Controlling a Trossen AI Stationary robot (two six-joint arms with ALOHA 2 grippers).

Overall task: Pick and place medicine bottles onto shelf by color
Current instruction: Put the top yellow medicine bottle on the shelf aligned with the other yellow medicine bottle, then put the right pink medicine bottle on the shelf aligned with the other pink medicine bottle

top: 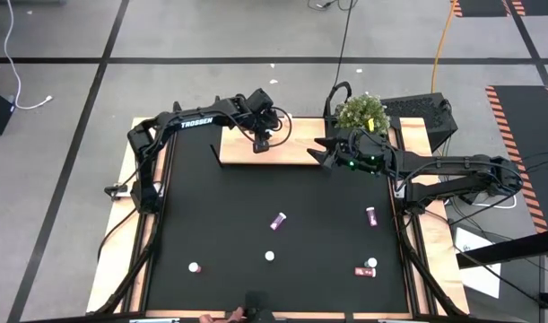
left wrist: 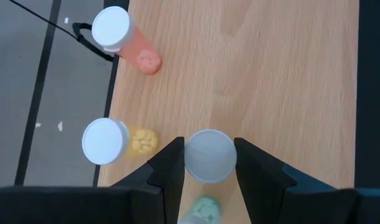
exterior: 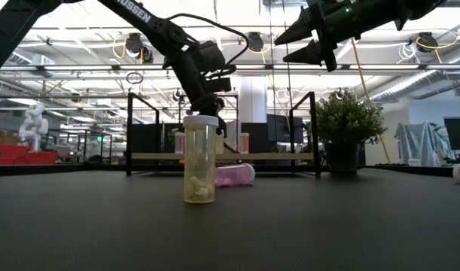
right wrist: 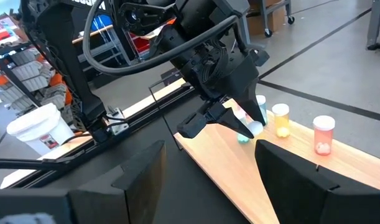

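My fingers are level with the yellow bottle's cap, so the held bottle [left wrist: 210, 156] would stand on the shelf [left wrist: 208, 115]. It is now time for my left gripper to release it.
The shelf [top: 287, 148] is a light-wood board at the table's far edge. My left gripper [left wrist: 208, 163] is over its left part, shut on a yellow medicine bottle [left wrist: 202, 210] with a white cap. A yellow bottle [left wrist: 140, 140] and an orange bottle [left wrist: 143, 56] stand upright on the board beside it. My right gripper [top: 320, 152] hangs open and empty above the shelf's right part. Several more bottles are on the black tabletop: a magenta one [top: 278, 219], a pink one [top: 371, 215] and others nearer the front [top: 270, 256]. My left gripper pinches a yellow bottle's white cap [left wrist: 208, 152] between its two fingers, one on each side of the cap. The fingers [right wrist: 239, 121] come slanting down from above. The bottle is upright below them, its base [right wrist: 242, 138] at the shelf board; whether it rests there I cannot tell.
A potted plant [top: 361, 112] stands at the shelf's right end, close behind my right gripper. Black metal brackets [exterior: 129, 132] rise at the shelf's ends. In the low view a yellow bottle [exterior: 199, 162] stands upright near the table's front.
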